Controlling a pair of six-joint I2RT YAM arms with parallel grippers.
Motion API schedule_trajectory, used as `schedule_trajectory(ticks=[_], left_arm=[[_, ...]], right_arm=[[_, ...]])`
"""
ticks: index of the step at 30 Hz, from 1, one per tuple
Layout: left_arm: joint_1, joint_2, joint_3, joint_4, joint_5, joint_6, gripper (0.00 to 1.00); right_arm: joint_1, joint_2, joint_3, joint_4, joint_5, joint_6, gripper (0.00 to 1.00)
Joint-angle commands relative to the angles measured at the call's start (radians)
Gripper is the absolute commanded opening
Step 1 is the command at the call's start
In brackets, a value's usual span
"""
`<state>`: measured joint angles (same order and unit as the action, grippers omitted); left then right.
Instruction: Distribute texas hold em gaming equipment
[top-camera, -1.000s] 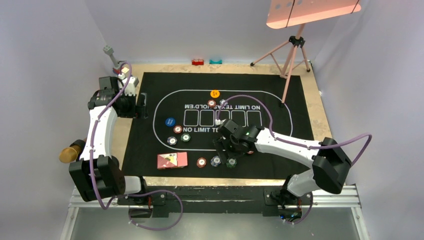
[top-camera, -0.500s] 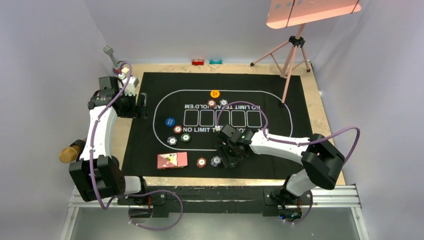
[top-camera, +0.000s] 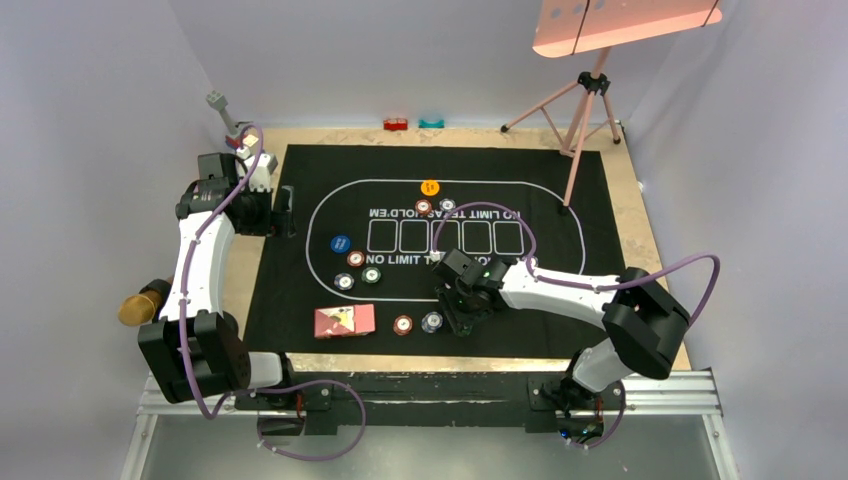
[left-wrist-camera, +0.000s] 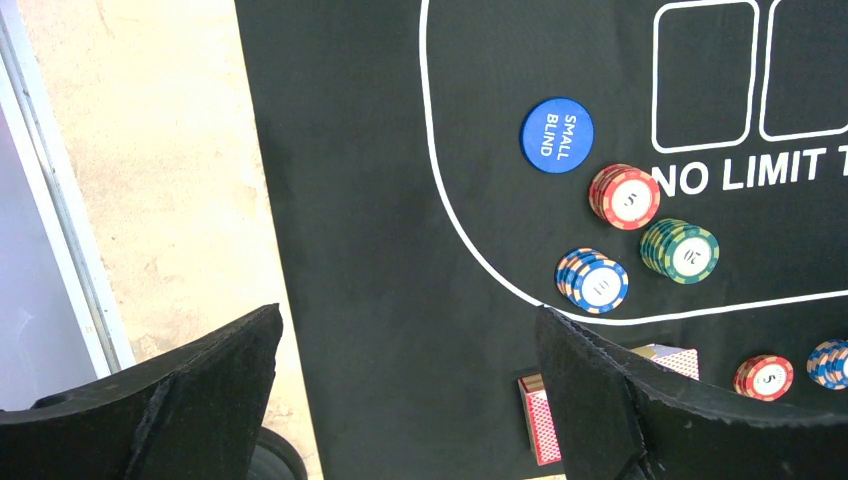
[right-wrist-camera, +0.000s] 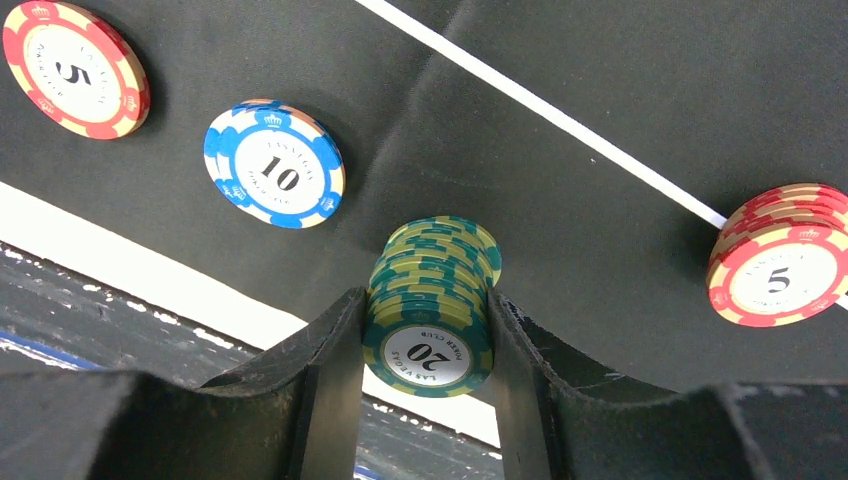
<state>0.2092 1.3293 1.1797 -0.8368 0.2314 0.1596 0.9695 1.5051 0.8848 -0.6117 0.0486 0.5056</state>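
The upper green chips (right-wrist-camera: 428, 335) would come along if I lifted now, while the lower ones would stay on the mat. My right gripper's fingers are holding only the upper part of the stack.
In the right wrist view a green stack of "20" chips (right-wrist-camera: 432, 320) stands on the black mat. My right gripper (right-wrist-camera: 425, 298) is shut on it, one finger pressed against each side. Beside it lie a blue "10" stack (right-wrist-camera: 272, 163) and red "5" stacks (right-wrist-camera: 75, 68) (right-wrist-camera: 780, 260). From above, the right gripper (top-camera: 463, 318) hides the green stack near the mat's front edge. My left gripper (left-wrist-camera: 408, 315) is open over bare mat at the left. Ahead of it are the blue "SMALL BLIND" disc (left-wrist-camera: 557, 135) and red (left-wrist-camera: 625, 196), green (left-wrist-camera: 682, 250) and blue (left-wrist-camera: 594, 281) stacks. The red-backed cards (top-camera: 344, 321) lie front left.
An orange disc (top-camera: 430, 187) and two more chip stacks (top-camera: 424, 207) sit at the far side of the printed oval. A pink tripod (top-camera: 585, 105) stands back right. Red (top-camera: 396, 124) and teal (top-camera: 431, 123) toy blocks line the back wall. A brass-coloured object (top-camera: 143, 303) lies off the mat, left.
My right gripper has moved toward the mat's near edge, come down over the green stack, and narrowed its jaws onto it. The left arm has not moved.
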Motion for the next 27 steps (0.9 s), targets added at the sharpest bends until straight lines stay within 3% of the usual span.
schedule_trajectory(ticks=[1, 7, 15, 27], left_arm=[[0.009, -0.013, -0.007, 0.022, 0.004, 0.005, 1.0], [0.009, -0.017, -0.008, 0.021, 0.006, 0.006, 1.0], [0.009, -0.016, -0.01, 0.021, 0.015, 0.007, 1.0], [0.01, -0.021, -0.015, 0.019, 0.022, 0.007, 1.0]], right_arm=[[0.004, -0.02, 0.035, -0.047, 0.021, 0.017, 0.21], [-0.044, -0.031, 0.192, -0.149, 0.095, -0.015, 0.14], [-0.285, 0.031, 0.419, -0.144, 0.136, -0.093, 0.11], [-0.512, 0.565, 0.957, -0.118, 0.135, -0.145, 0.08]])
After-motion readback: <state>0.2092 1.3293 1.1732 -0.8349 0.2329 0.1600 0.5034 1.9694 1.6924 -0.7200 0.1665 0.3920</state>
